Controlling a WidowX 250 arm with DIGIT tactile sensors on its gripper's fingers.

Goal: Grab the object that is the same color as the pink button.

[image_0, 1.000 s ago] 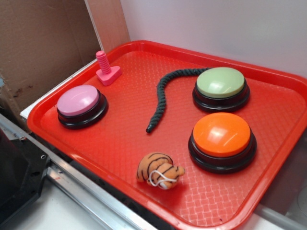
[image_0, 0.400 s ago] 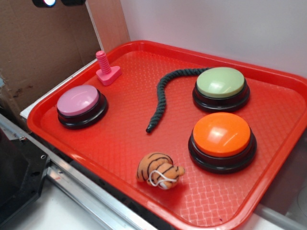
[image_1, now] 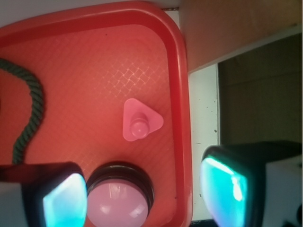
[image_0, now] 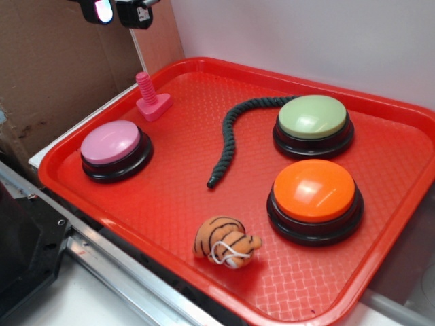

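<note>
My gripper grabs the hot-pink bolt by its threaded body (image_0: 145, 87) next, to pick out the object that matches the pink button (image_0: 111, 148).
The object, a small hot-pink bolt (image_0: 151, 98), stands upright on its flat base in the far left corner of the red tray (image_0: 170, 197). From above, the wrist view shows the bolt (image_1: 139, 121) as a triangle with a round top. The pink button (image_0: 111, 148) sits on its black base nearer the front left; the wrist view has this button (image_1: 120, 201) at the bottom. My gripper (image_0: 117, 11) hangs high above the tray's far left corner, open, nothing between its fingers. In the wrist view the gripper (image_1: 144, 196) straddles the pink button's image and the tray rim.
A green button (image_0: 313, 124) and an orange button (image_0: 314, 199) sit on the tray's right side. A dark rope (image_0: 234, 132) lies in the middle, a striped plush toy (image_0: 224, 241) near the front. A cardboard wall (image_0: 61, 68) stands left of the tray.
The gripper has come down into the exterior view at the top left and shifted right. Nothing on the tray has moved.
</note>
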